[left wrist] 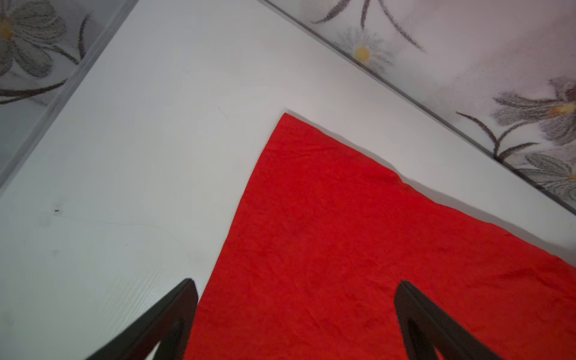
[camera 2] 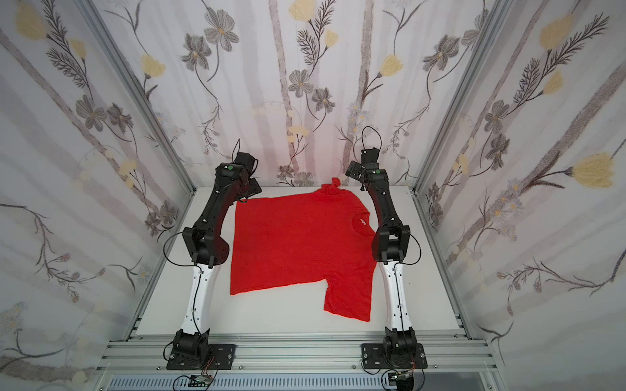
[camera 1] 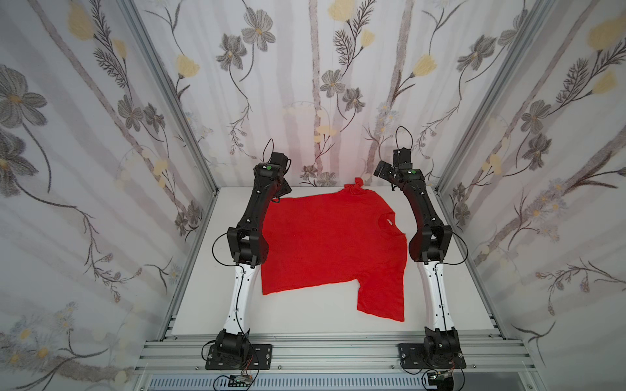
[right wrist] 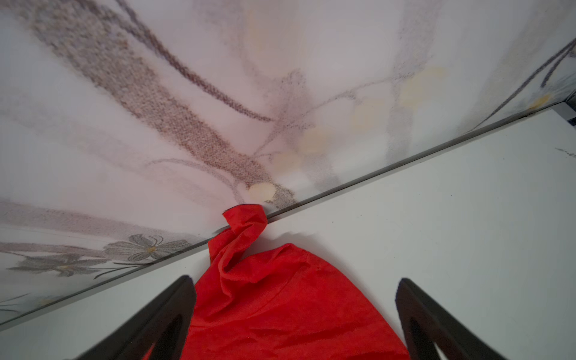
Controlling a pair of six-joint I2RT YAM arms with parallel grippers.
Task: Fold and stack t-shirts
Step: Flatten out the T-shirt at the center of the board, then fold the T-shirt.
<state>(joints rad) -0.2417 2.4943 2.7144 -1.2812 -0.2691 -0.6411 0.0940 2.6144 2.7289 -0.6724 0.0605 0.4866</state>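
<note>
My left gripper should next grab the red t-shirt by its near hem corner, so it can fold the t-shirt's near side over the t-shirt's body.
A bright red t-shirt lies spread flat on the white table in both top views. Its neck with a white label points right, and its hem runs along the left. One sleeve lies at the front right. The far sleeve is twisted up against the back wall. My left gripper hovers open over the shirt's far left hem corner; cloth lies below its fingers. My right gripper hangs open above the far shoulder, holding nothing.
Flowered curtain walls and metal frame posts close in the table on three sides. The back wall stands close behind both grippers. Both arm bases sit on the rail at the front edge.
</note>
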